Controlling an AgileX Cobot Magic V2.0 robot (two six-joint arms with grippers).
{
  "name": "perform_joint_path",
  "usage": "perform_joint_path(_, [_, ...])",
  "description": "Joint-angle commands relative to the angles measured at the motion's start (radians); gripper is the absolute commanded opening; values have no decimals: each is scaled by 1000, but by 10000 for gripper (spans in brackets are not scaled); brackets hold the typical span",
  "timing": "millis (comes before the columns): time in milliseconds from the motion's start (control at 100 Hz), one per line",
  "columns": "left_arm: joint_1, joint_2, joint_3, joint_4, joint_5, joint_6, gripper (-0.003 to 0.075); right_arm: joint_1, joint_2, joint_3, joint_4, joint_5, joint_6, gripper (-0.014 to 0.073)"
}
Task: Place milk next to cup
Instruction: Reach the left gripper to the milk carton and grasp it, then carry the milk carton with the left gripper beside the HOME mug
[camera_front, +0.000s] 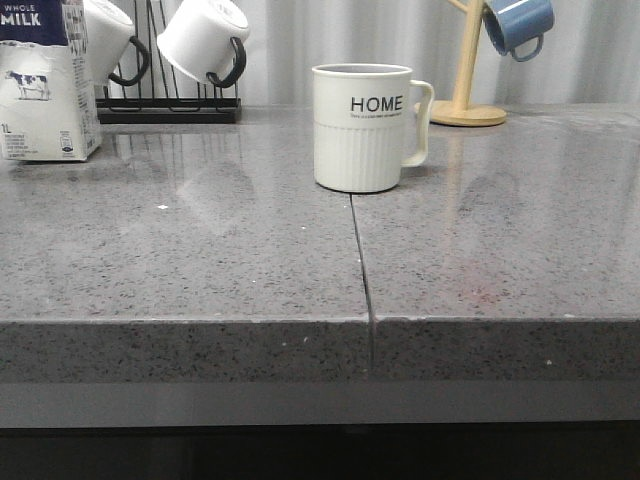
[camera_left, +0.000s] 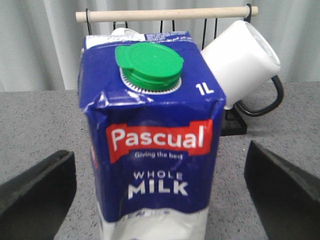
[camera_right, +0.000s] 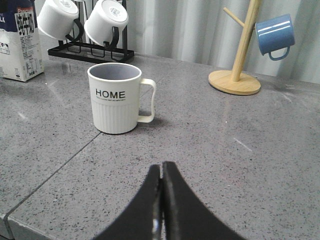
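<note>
The milk carton's blue sides are still out of reach of my left gripper's fingers, which stop short of them. My left gripper should move about 3 cm forward, toward the carton, and about 2 cm down before it closes on its sides.
The milk carton (camera_front: 45, 85), white with a dark blue top band and a cow picture, stands upright at the far left of the counter. In the left wrist view the milk (camera_left: 152, 145) fills the middle, its green cap up. My left gripper (camera_left: 160, 185) is open, one finger toward each side of the carton but stopping short of it. The cream HOME cup (camera_front: 362, 128) stands mid-counter, handle to the right, also in the right wrist view (camera_right: 116, 97). My right gripper (camera_right: 161, 172) is shut and empty, above the counter in front of the cup.
A black rack (camera_front: 165, 105) with two black-handled white mugs (camera_front: 203, 38) stands behind the milk. A wooden mug tree (camera_front: 466, 95) with a blue mug (camera_front: 518, 25) stands at the back right. A seam (camera_front: 362, 270) runs down the grey counter from under the cup.
</note>
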Motion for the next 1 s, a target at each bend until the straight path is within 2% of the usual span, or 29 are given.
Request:
perform_joint_path(0, [-1,14,-66,-11,-99,0,660,2,7,-22,-8,-73,-2,-67])
perform_joint_path(130, [-1,63,-92,-11,-138,0,659,2,7,-22,-8,-73,-2,-67])
perform_joint_path(200, [-1,73,-94,-13,-152,0,634,2,7,-22,-8,-73,-2,-67])
perform_joint_path(300, [-1,74,-94,-13,-154,0,535,2,7,-22,-8,-73,-2,-67])
perform_joint_path(420, [-1,74,-94,-13,-161,0,380,2,7,-22,-8,-73,-2,-67])
perform_joint_path(520, [-1,65,-94,-13,-152,0,314,2,7,-22,-8,-73,-2,-67])
perform_joint_path(790, [-65,-68,-39,-13,-113,0,309,2,7,-22,-8,-73,-2,-67])
perform_joint_path(990, [-181,-164,56,-13,-131,0,309,2,7,-22,-8,-73,-2,-67])
